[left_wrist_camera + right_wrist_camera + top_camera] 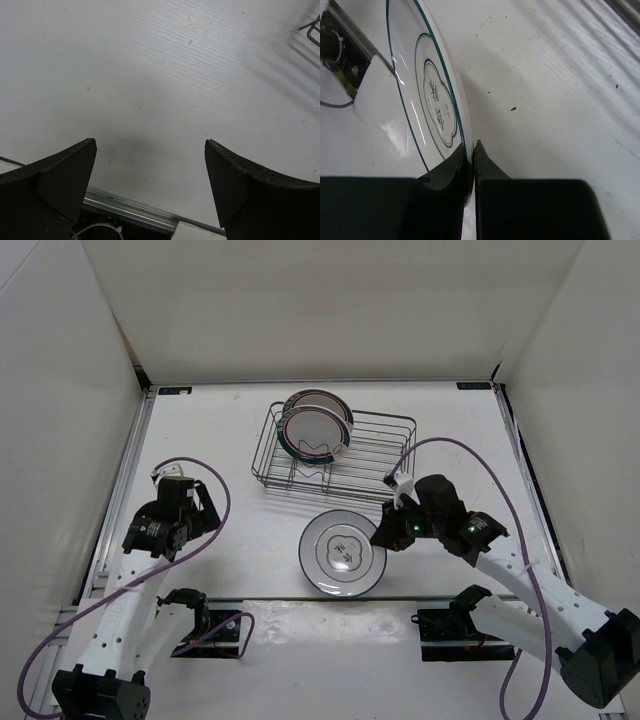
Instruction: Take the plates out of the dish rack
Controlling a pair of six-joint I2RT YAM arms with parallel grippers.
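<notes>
I should keep holding the green-rimmed plate with my right gripper and first lower it about 8 cm and move it about 2 cm outward, then let go. The plate is tilted above the table and would fall onto the bare table in front of the rack if I let go now.
The green-rimmed plate (342, 553) with a green-outlined centre motif is in front of the dish rack (380, 450), low over the table. My right gripper (383, 536) is shut on its right rim; in the right wrist view the rim (451, 95) sits pinched between the fingertips (470, 152). Two plates with red and teal rim rings (316, 430) stand upright in the rack's left end. My left gripper (205, 508) is open and empty over bare table at the left, its fingers (65, 180) wide apart.
White walls enclose the table on three sides. A metal rail (320, 597) runs along the near edge by the arm bases. Purple cables (470, 455) loop from both arms; the right one arcs beside the rack. A rack wire corner (312, 27) shows in the left wrist view.
</notes>
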